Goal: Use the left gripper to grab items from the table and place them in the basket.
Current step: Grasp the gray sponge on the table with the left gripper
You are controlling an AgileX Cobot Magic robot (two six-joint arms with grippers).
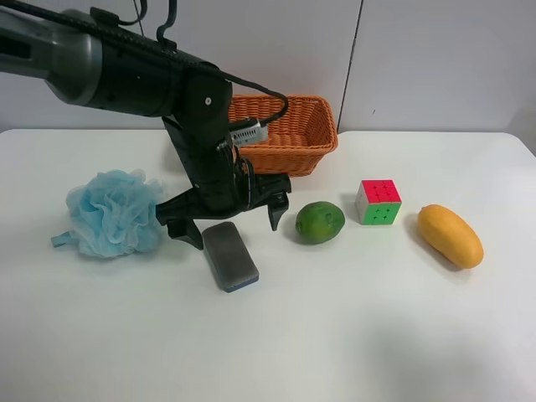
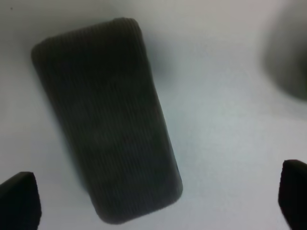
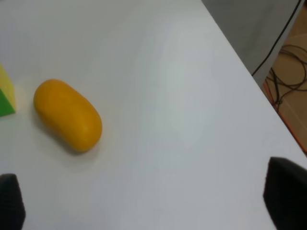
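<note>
The robot should move the gray block into the wicker basket [image 1: 318, 138] next, so its left gripper should grab the block by its long sides.
My left gripper [image 1: 234, 224] is open, low over the white table [image 1: 352, 335], its fingers straddling the far end of the gray block with a blue underside [image 1: 230, 256]. In the left wrist view the block [image 2: 108, 120] lies between and just beyond the open fingertips [image 2: 19, 199]. The blue mesh pouf [image 1: 113, 211] is beside the gripper. The green fruit [image 1: 319, 222], colour cube [image 1: 378, 202] and yellow mango [image 1: 450, 235] lie in a row on the other side. The wicker basket [image 1: 318, 138] stands behind the arm. My right gripper [image 3: 148, 206] is open near the mango [image 3: 68, 115].
The right wrist view shows the table's edge [image 3: 249, 72] with cables on the floor [image 3: 288, 72] beyond it. A corner of the colour cube [image 3: 5, 93] shows next to the mango. A white wall stands behind the table.
</note>
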